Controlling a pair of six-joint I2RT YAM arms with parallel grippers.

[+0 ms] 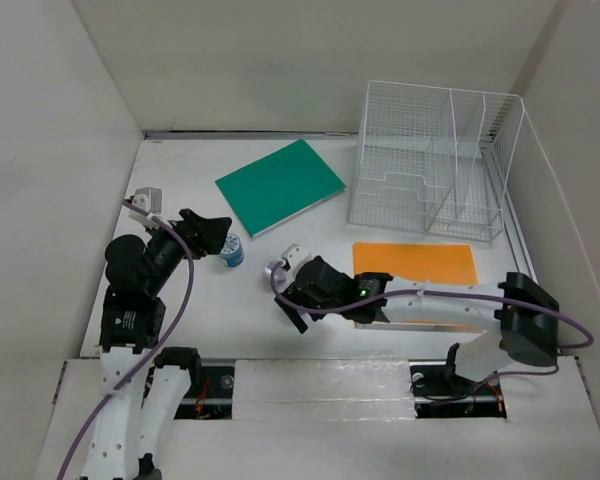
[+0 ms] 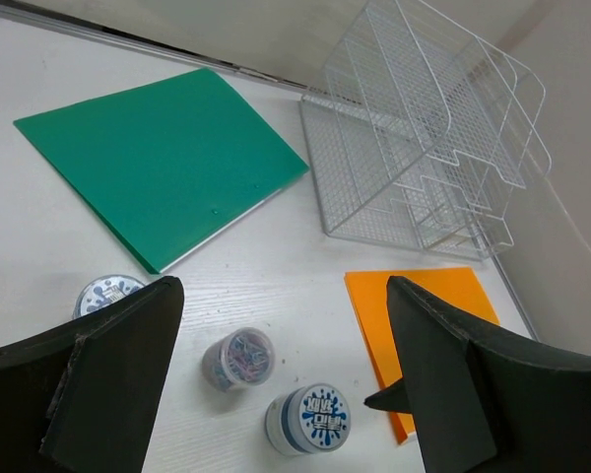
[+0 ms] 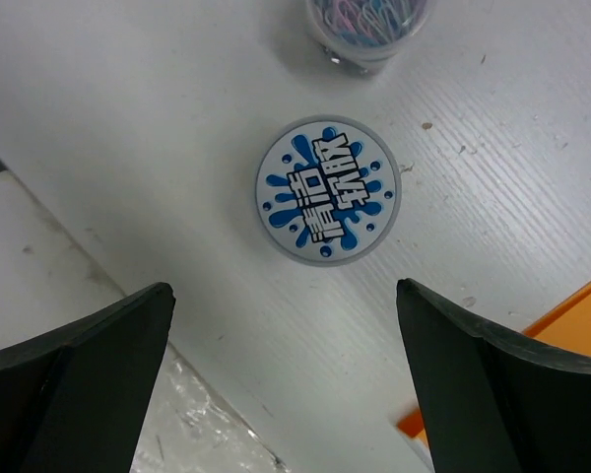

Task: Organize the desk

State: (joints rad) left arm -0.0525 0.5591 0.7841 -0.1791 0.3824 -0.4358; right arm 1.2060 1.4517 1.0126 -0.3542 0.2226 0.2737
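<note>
The first tub's base should stay free to stand in the rack. My right gripper will grab the tub by its round blue-splash lid [image 3: 327, 191] next.
The white desk [image 1: 180, 180] holds a green folder [image 1: 280, 185], an orange folder [image 1: 415, 263] and small round tubs. My left gripper [image 1: 213, 232] is open and empty, just left of a blue-labelled tub [image 1: 232, 250]. In the left wrist view the gripper [image 2: 284, 288] hangs above a clear tub of paper clips [image 2: 238, 357] and a second blue-labelled tub [image 2: 308, 419]. My right gripper [image 1: 298, 290] is open and empty above that second tub [image 3: 327, 192], with the clip tub [image 3: 369, 25] just beyond it. The clip tub also shows in the top view [image 1: 274, 267].
A white wire-mesh rack [image 1: 430, 160] stands at the back right, behind the orange folder [image 2: 424, 315]. Off-white wall panels close in the left, back and right sides. A taped seam runs along the near desk edge [image 3: 128, 394].
</note>
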